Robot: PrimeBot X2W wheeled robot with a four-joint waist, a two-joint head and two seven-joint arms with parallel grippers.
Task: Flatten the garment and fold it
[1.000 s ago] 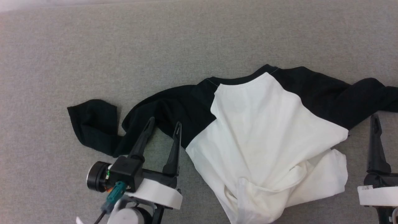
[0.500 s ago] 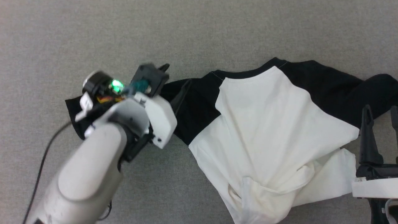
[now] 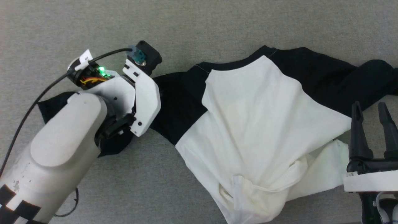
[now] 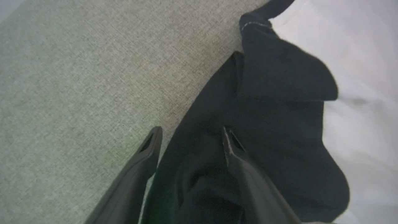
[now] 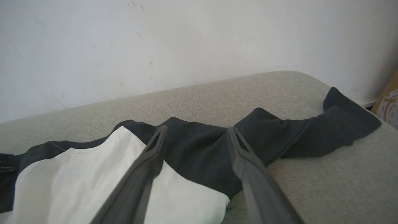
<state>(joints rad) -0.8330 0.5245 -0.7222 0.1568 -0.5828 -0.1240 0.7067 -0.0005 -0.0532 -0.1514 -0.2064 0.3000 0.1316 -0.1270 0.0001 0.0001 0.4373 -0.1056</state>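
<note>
The cloth lies slack and folded over itself toward the white body. My left gripper will pinch the black sleeve (image 4: pixel 279 124) by its outer edge (image 4: pixel 173 143) next.
The garment (image 3: pixel 258 118) lies crumpled on the grey surface, white body in the middle and a black sleeve out to each side. Its lower hem is bunched and twisted near the front. My left arm (image 3: pixel 93 102) reaches over the left black sleeve (image 3: pixel 177 99), and its wrist hides the fingers in the head view. In the left wrist view, the left gripper (image 4: pixel 191 130) is open, straddling the edge of the sleeve (image 4: pixel 279 124). My right gripper (image 3: pixel 368 105) stands open at the lower right, beside the right sleeve (image 5: pixel 311 137), with nothing between its fingers (image 5: pixel 197 128).
A grey fabric surface (image 3: pixel 217 25) carries everything and stretches free behind the shirt. A white wall (image 5: pixel 186 37) rises behind it, and a cardboard box (image 5: pixel 388 102) shows past its right corner. A black cable (image 3: pixel 31 102) trails from my left wrist.
My left arm has swung forward from the lower left and now points down over the left sleeve. The right gripper has come further left into view, so both fingers show. The head camera has shifted.
</note>
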